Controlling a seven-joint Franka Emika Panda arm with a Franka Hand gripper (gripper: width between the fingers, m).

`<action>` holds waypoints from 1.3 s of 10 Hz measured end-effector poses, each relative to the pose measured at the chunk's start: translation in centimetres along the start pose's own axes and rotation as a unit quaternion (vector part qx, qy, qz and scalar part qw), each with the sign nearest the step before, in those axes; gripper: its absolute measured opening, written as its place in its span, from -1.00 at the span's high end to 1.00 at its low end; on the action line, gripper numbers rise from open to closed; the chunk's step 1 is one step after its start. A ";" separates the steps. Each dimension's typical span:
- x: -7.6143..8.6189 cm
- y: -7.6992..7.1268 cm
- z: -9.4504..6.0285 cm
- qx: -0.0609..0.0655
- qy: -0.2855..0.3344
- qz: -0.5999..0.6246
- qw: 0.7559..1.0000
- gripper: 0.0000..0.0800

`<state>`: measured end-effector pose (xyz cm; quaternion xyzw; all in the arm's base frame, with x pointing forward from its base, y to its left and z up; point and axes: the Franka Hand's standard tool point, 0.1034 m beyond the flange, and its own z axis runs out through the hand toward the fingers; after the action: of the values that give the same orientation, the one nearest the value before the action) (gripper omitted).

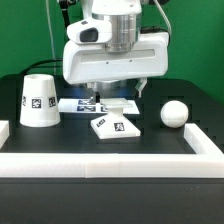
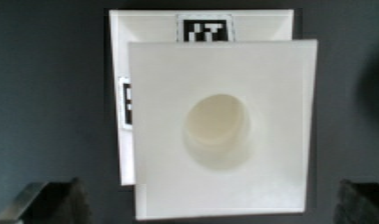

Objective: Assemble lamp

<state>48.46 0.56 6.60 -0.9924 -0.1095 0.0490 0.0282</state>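
Observation:
My gripper is going to grab the lamp's base next by its raised top block (image 1: pixel 116 105). The lamp's socket hole then stays free to take the bulb (image 1: pixel 174 113).
The lamp's flat square base (image 1: pixel 115 126) lies on the dark table in the middle, tags up. In the wrist view the base (image 2: pixel 221 90) fills the centre, showing its oval socket hole. My gripper (image 1: pixel 112 99) hovers just above and behind it, open and empty. In the wrist view the gripper (image 2: pixel 207 205) has its dark fingertips (image 2: pixel 53 200) wide apart, one on each side of the base, not touching it. The conical shade (image 1: pixel 40 100) stands at the exterior view's left. The round bulb (image 1: pixel 174 113) lies at the exterior view's right.
The marker board (image 1: pixel 82 104) lies behind the base, under my gripper; its tags show in the exterior view (image 2: pixel 207 32). A white rail (image 1: pixel 100 160) borders the table's front, with short rails at both sides.

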 end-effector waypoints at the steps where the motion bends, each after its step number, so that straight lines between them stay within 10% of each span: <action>1: -0.1 0.0 0.4 0.001 -0.002 -0.002 1.000 -0.75; 8: -0.8 -0.1 1.8 0.006 -0.018 -0.003 1.000 -0.75; 9: -0.6 -0.1 1.5 0.005 -0.016 -0.004 1.000 -0.44; 13: -0.5 -0.1 1.4 0.005 -0.015 -0.004 1.000 -0.34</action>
<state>47.83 0.60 5.23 -0.9910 -0.1133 0.0642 0.0318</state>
